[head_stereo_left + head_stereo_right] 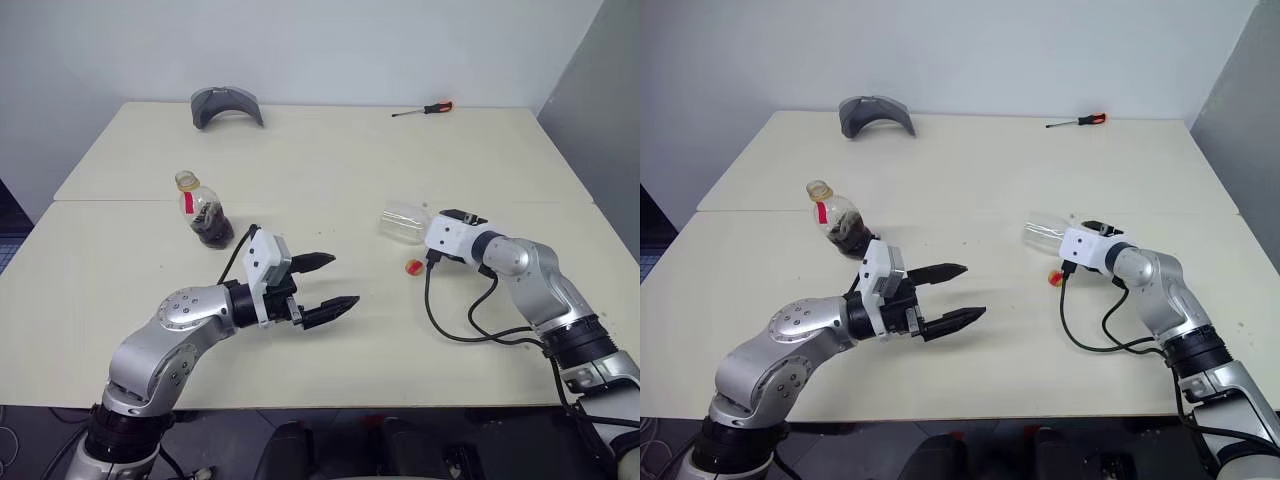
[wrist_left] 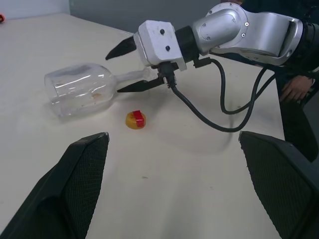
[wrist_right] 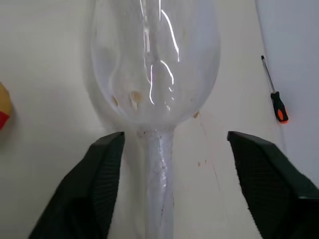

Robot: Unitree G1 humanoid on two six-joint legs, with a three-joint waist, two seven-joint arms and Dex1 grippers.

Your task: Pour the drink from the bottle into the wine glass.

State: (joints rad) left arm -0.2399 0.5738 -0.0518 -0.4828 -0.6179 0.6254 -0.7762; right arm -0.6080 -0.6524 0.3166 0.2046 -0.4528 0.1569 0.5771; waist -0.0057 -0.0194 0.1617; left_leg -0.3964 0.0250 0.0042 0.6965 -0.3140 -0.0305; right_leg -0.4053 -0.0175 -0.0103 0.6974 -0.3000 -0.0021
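My right gripper grabs the wine glass by its narrow stem [image 3: 160, 181] next, since the glass's round bowl spreads wider than the gap between my open fingers.
The wine glass [image 1: 405, 222] lies on its side on the table, empty, its bowl pointing left. My right gripper [image 2: 112, 74] is open, with a finger on each side of the thin stem [image 3: 158, 164] just behind the bowl and a gap on both sides. The bottle [image 1: 205, 215] stands upright at the left with the dark drink [image 1: 213, 232] low in it, a red label on its neck and no cap on its mouth. A small yellow and red cap [image 2: 135, 119] lies on the table near the glass. My left gripper [image 1: 340, 280] hovers open and empty between bottle and glass.
A red-handled screwdriver [image 1: 425, 109] lies at the table's [image 1: 330, 170] far right. A grey curved piece [image 1: 227, 104] sits at the far edge. A black cable [image 1: 450, 320] loops on the table under my right wrist.
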